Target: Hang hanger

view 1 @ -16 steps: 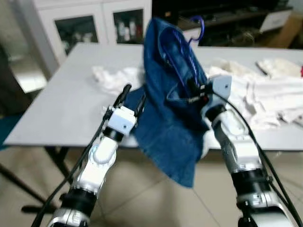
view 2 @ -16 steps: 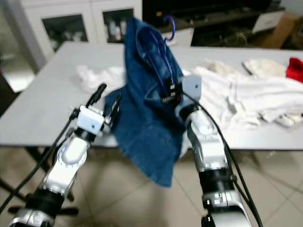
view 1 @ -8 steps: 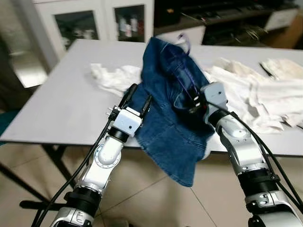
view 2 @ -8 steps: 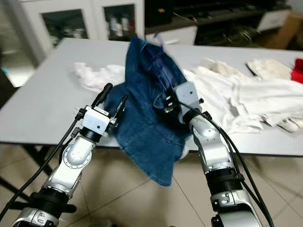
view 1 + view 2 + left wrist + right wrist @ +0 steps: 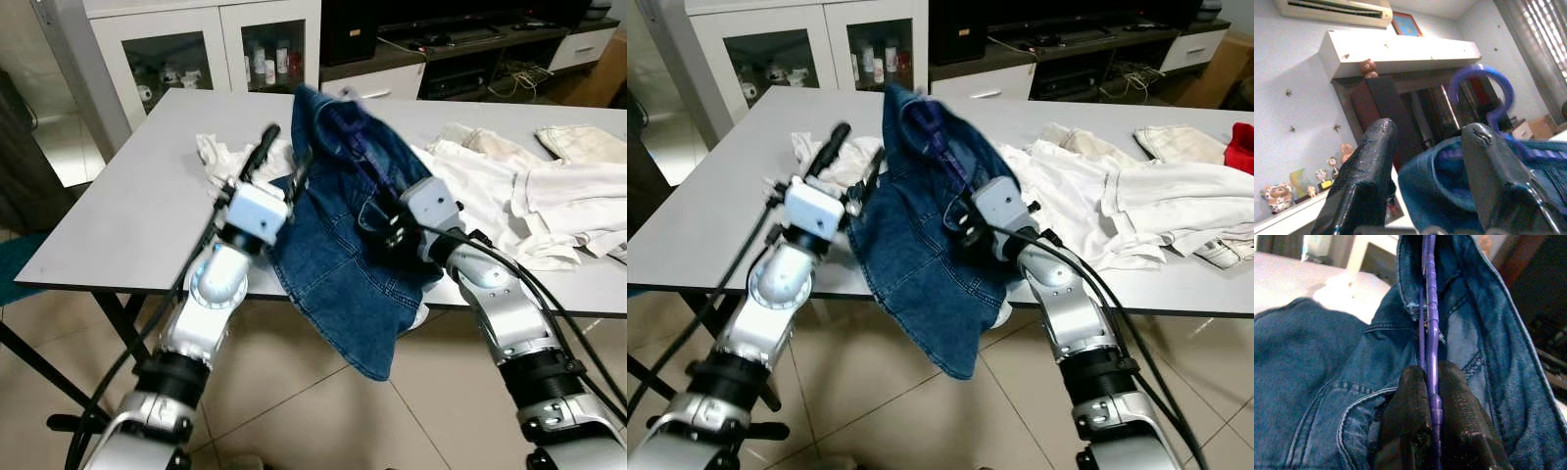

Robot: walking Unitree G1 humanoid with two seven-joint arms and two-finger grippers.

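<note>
The denim garment's lower part (image 5: 361,318) hangs slack past the table. My left gripper next needs to grab the garment by the upper edge (image 5: 298,119) standing open near the hanger.
A blue denim garment (image 5: 338,255) hangs on a purple hanger (image 5: 1430,328) in front of the grey table (image 5: 137,215). Its lower part drapes below the table edge. My right gripper (image 5: 1429,382) is shut on the hanger's thin bar, with denim folds on both sides of it. In the eye views that gripper (image 5: 380,217) is partly buried in the cloth. My left gripper (image 5: 289,147) stands open just left of the garment's top, fingers pointing up. The hanger's purple hook (image 5: 1484,93) curls above the denim, behind the left gripper's fingers (image 5: 1369,166).
Several white garments (image 5: 549,196) lie spread over the right of the table, a crumpled white cloth (image 5: 220,152) lies behind the left gripper, and something red (image 5: 1239,152) sits at the far right. A white glass-door cabinet (image 5: 176,59) and a dark low shelf (image 5: 460,39) stand beyond. Tiled floor lies below.
My left gripper has risen and come closer to the garment's upper left edge. The right gripper has carried the hanger and denim lower and slightly left. The camera has also shifted.
</note>
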